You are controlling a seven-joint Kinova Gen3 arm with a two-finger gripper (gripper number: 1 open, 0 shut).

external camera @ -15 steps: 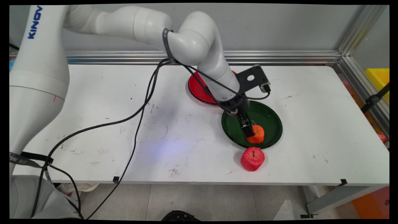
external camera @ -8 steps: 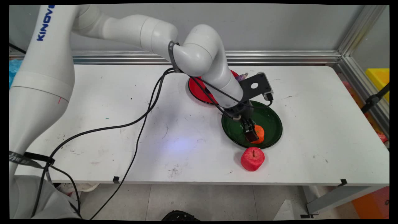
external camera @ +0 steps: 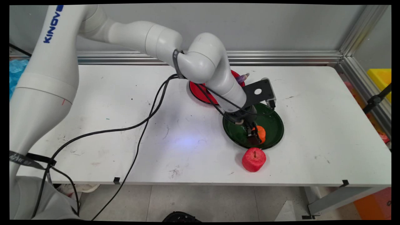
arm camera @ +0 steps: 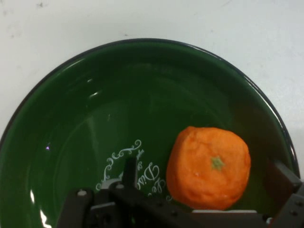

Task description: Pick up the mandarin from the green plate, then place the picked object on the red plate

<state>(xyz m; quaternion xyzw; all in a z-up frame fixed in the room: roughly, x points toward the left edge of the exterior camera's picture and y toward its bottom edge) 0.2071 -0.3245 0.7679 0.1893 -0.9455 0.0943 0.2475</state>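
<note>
The gripper needs to grab the orange toy fruit's rounded sides next, on either side of the stem mark (external camera: 261, 134), to empty the green plate (external camera: 276, 120).
An orange toy fruit (arm camera: 209, 168) with a small green stem mark lies in a dark green plate (arm camera: 142, 80) that has white lettering. My gripper (arm camera: 206, 171) is open, low over the plate, with the orange between its fingers (arm camera: 284, 178) and a gap on each side. In the main view the gripper (external camera: 254, 137) partly hides the orange (external camera: 261, 133) at the near side of the green plate (external camera: 276, 120).
A red toy apple (external camera: 253, 159) stands on the table just in front of the green plate. A red plate (external camera: 197, 90) lies behind, mostly hidden by the arm, with a purple thing (external camera: 242, 77) at its right edge. Black cables (external camera: 140, 125) trail across the table's left.
The arm has lowered and moved slightly to the right, bringing the gripper down around the orange. The orange, apple and plates have stayed put.
</note>
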